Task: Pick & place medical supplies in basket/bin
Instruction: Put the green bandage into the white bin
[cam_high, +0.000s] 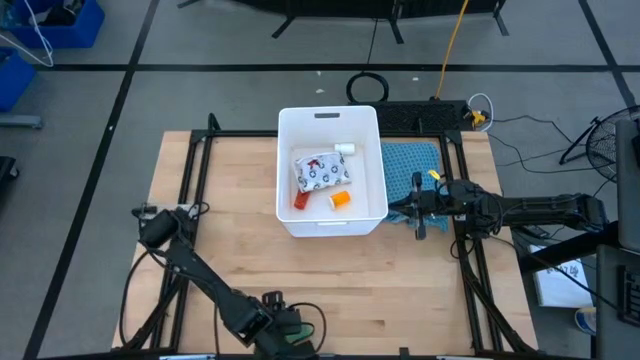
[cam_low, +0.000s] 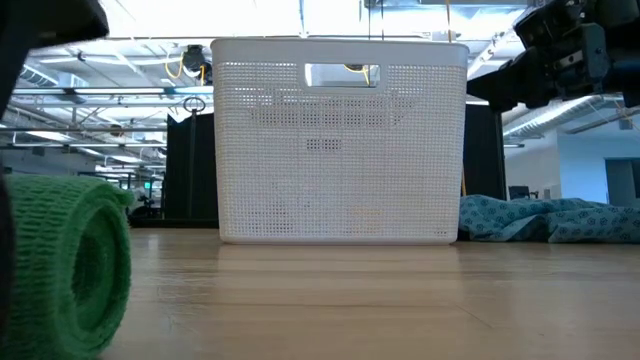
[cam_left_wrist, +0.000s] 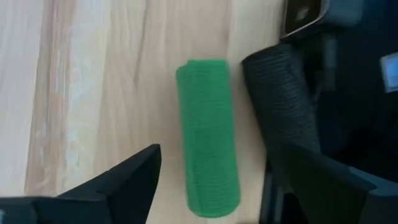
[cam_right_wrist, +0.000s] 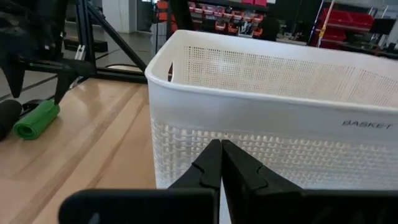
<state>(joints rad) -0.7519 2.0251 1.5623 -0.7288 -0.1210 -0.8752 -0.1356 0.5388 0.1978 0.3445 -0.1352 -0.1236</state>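
The green roll (cam_left_wrist: 208, 165) needs to go in the white basket, so my left gripper will next pick it up by its rounded end (cam_left_wrist: 212, 198).
The white basket (cam_high: 284, 170) stands at the table's middle. In it lie a white printed pouch (cam_high: 322, 172), a white bottle (cam_high: 345, 148), a red bottle (cam_high: 300, 200) and an orange bottle (cam_high: 341, 199). A green roll (cam_left_wrist: 208, 165) and a dark roll (cam_left_wrist: 283, 118) lie side by side on the wood near the table's near edge. My left gripper (cam_left_wrist: 211, 186) hovers above them, open, one finger on each side of the green roll. My right gripper (cam_right_wrist: 221, 163) is shut, level, just off the basket's right wall (cam_right_wrist: 261, 118).
A teal cloth (cam_high: 412, 165) lies on the table right of the basket, under my right arm; the low view shows the teal cloth (cam_low: 550, 220) bunched against the basket (cam_low: 340, 140). The green roll (cam_low: 65, 265) sits close to the low camera. Bare wood (cam_high: 400, 280) lies around.
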